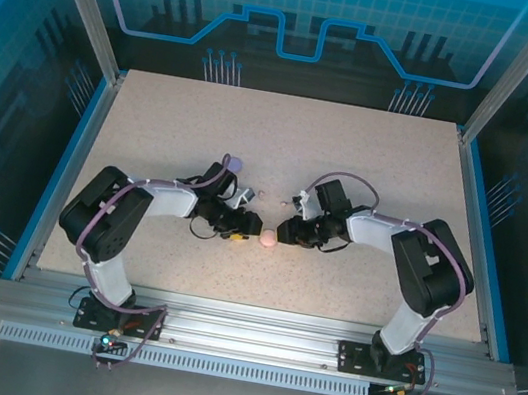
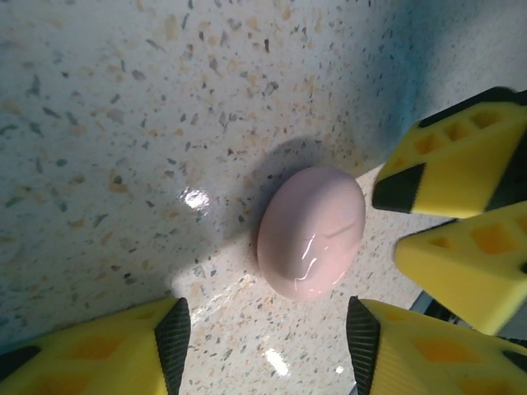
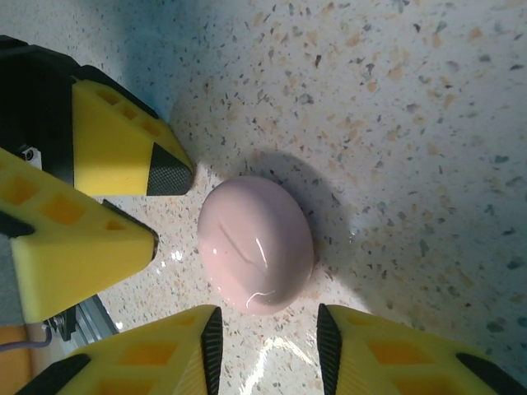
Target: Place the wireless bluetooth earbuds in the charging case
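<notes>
The closed charging case [image 1: 268,240] should next be gripped by my left gripper across its end nearest that gripper, so its lid stays free to open for putting in the earbuds.
A closed, pale pink, egg-shaped charging case [image 1: 268,240] [image 2: 311,233] [image 3: 256,243] lies on the speckled table between my two grippers. My left gripper [image 1: 248,228] [image 2: 268,341] is open, and the case sits just beyond its fingertips, not between them. From the other side my right gripper [image 1: 289,230] [image 3: 269,350] is open too, its tips just short of the case. Each wrist view also catches the other gripper's yellow fingers [image 2: 449,164] [image 3: 123,144] beside the case. Two tiny pale earbuds [image 1: 261,193] [image 1: 283,204] lie farther back, too small to make out.
A purple round case [image 1: 233,164] rests behind the left arm's wrist. The speckled tabletop [image 1: 285,130] stretches back to the blue enclosure wall. An aluminium rail [image 1: 251,332] runs along the near edge by the arm bases.
</notes>
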`<control>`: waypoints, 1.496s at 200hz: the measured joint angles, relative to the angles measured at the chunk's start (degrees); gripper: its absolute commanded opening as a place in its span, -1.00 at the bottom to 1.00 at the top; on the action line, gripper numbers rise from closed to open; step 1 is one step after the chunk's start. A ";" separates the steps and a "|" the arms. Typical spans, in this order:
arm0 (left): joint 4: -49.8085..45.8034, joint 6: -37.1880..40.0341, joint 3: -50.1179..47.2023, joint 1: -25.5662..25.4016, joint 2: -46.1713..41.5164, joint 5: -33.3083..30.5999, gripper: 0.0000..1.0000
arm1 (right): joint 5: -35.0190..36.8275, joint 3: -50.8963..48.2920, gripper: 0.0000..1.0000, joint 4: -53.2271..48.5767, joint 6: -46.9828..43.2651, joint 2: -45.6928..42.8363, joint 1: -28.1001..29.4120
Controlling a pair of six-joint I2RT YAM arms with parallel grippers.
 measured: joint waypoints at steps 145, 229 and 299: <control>9.66 -6.12 -1.38 -0.02 3.04 4.48 -0.09 | -0.96 0.02 -0.53 4.28 3.98 2.80 0.11; 14.67 -10.40 -1.73 -0.42 4.74 6.12 -0.18 | -2.03 0.02 -0.58 6.51 5.40 3.58 0.11; 17.27 -11.37 -1.73 -1.14 6.27 6.34 -0.55 | -2.14 -0.09 -0.53 6.75 6.05 3.52 0.02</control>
